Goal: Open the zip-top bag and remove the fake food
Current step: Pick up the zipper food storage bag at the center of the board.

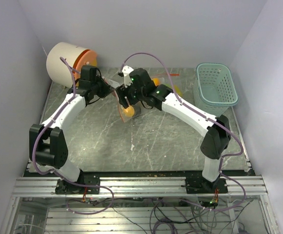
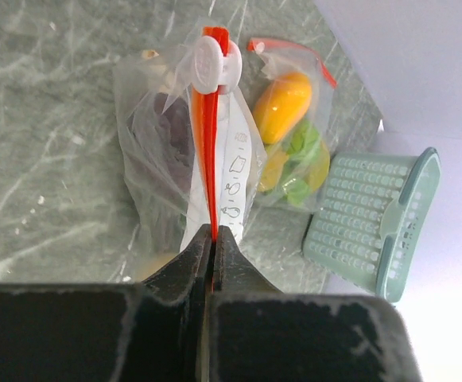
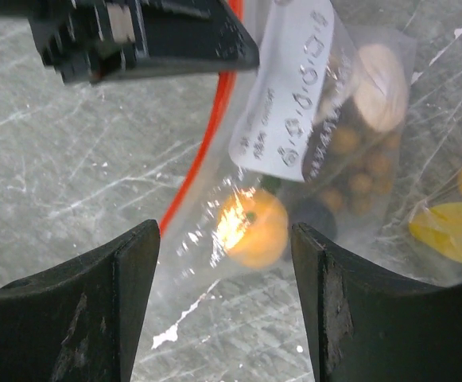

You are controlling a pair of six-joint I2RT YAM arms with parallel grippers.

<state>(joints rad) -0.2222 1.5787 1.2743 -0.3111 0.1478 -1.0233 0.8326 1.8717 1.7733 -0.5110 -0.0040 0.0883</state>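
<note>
The bag's red zip strip, away from the white slider, is the part my right gripper needs to grab next. My left gripper is then free to open the zip-top bag.
The clear zip-top bag is held up off the table, and my left gripper is shut on its red zip strip. A white slider sits at the strip's far end. Inside is fake food: an orange ball, brown lumps and a tan piece. A white label is on the bag's side. My right gripper is open, its fingers either side of the bag's lower end near the orange ball. From above, the left gripper and right gripper meet over the bag.
A second clear bag with orange, yellow and green pieces lies just behind. The teal perforated basket stands at the back right. A white and orange cylinder lies at the back left corner. Walls close in three sides.
</note>
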